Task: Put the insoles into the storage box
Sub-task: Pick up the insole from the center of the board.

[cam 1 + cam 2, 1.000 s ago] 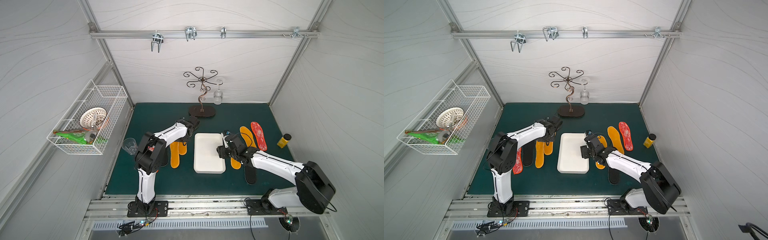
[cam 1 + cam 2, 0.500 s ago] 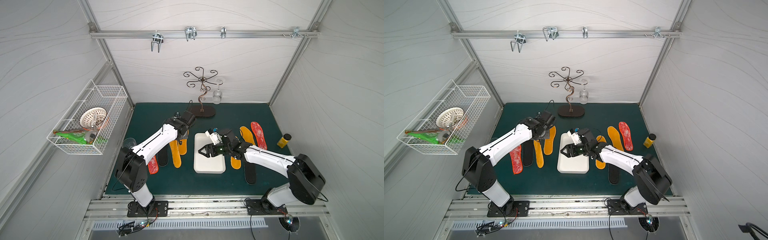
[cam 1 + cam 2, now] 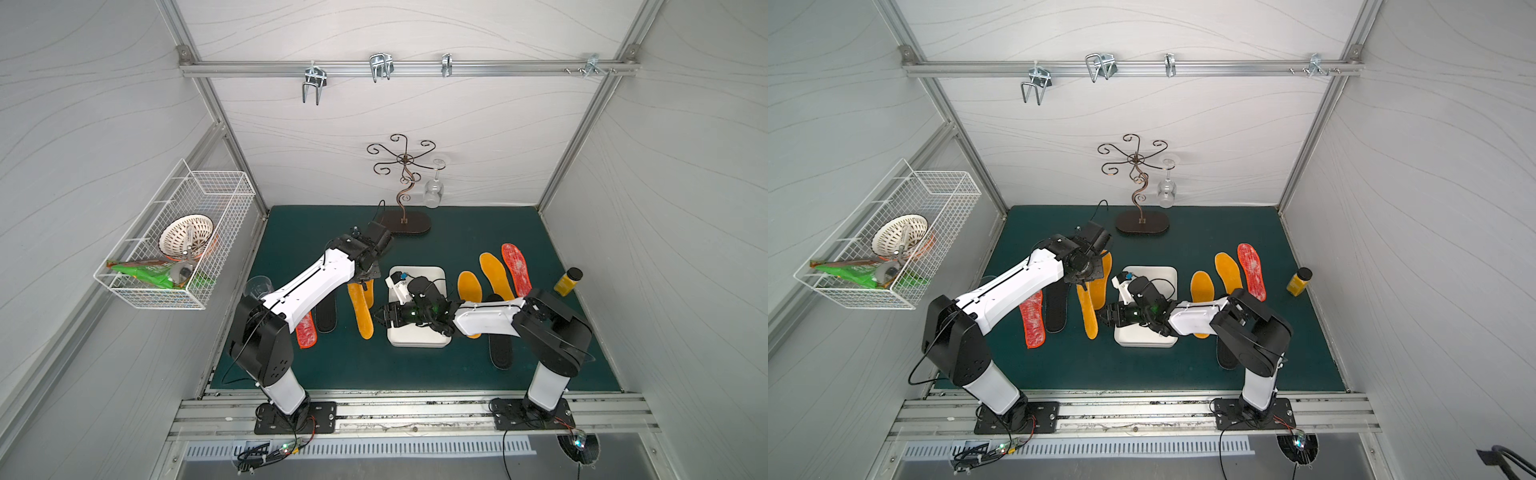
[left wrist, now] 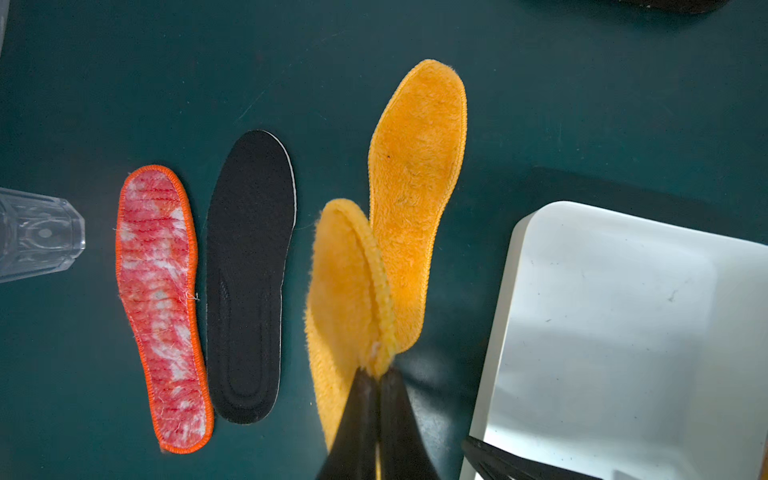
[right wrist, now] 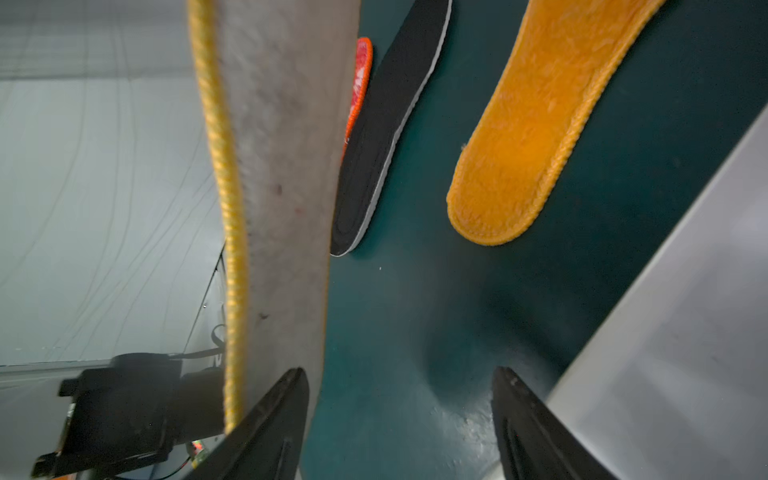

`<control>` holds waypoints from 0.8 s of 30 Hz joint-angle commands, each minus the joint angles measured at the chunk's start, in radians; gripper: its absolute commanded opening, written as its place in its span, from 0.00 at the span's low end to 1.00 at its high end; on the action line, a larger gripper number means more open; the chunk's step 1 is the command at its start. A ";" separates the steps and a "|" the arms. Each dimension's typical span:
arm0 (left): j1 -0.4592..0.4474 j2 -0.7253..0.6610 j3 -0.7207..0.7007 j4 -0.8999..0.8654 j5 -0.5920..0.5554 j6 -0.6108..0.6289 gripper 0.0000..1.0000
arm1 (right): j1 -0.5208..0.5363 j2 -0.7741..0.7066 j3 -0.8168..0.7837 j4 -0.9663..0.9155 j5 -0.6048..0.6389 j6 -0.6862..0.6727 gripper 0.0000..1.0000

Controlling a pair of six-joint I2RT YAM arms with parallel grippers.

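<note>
My right gripper isn't ready to close yet: the insole's yellow edge runs outside one finger in the right wrist view, so I need to raise the gripper about 2 cm and move it about 1 cm back toward my base first.
My left gripper (image 4: 376, 374) is shut on the edge of an orange-yellow insole (image 4: 345, 291), which hangs lifted off the mat (image 3: 360, 316). A second orange one (image 4: 415, 187), a black one (image 4: 249, 274) and a red speckled one (image 4: 160, 307) lie flat beside it. The white storage box (image 3: 419, 338) is empty. My right gripper (image 3: 384, 320) stands open at the box's left edge, one finger close to the hanging insole's grey underside (image 5: 282, 166). Right of the box lie two orange insoles (image 3: 469, 286), a red one (image 3: 515, 270) and a black one (image 3: 498, 349).
A clear tumbler (image 3: 257, 286) stands left of the red insole. A metal stand (image 3: 405, 224) with a hanging wine glass is at the back. A yellow jar (image 3: 567, 281) sits at the far right. A wire basket (image 3: 174, 249) hangs on the left wall.
The left arm has stretched out and raised the orange insole off the mat. The right gripper has swung left across the box to its left edge and opened wider.
</note>
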 commanded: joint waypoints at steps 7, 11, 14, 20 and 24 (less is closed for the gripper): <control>-0.008 0.020 0.032 -0.018 -0.010 -0.040 0.00 | 0.081 -0.070 -0.007 -0.006 0.213 -0.064 0.73; -0.008 0.014 0.039 -0.026 -0.013 -0.036 0.00 | 0.078 -0.141 -0.023 -0.088 0.267 -0.065 0.72; -0.009 0.006 0.041 -0.029 -0.014 -0.038 0.00 | 0.071 -0.196 -0.041 -0.120 0.258 -0.049 0.71; -0.016 0.007 0.048 -0.029 -0.010 -0.040 0.00 | 0.055 -0.193 -0.008 -0.126 0.123 -0.024 0.71; -0.021 0.009 0.052 -0.029 -0.007 -0.039 0.00 | 0.068 -0.126 0.030 -0.124 0.110 -0.027 0.67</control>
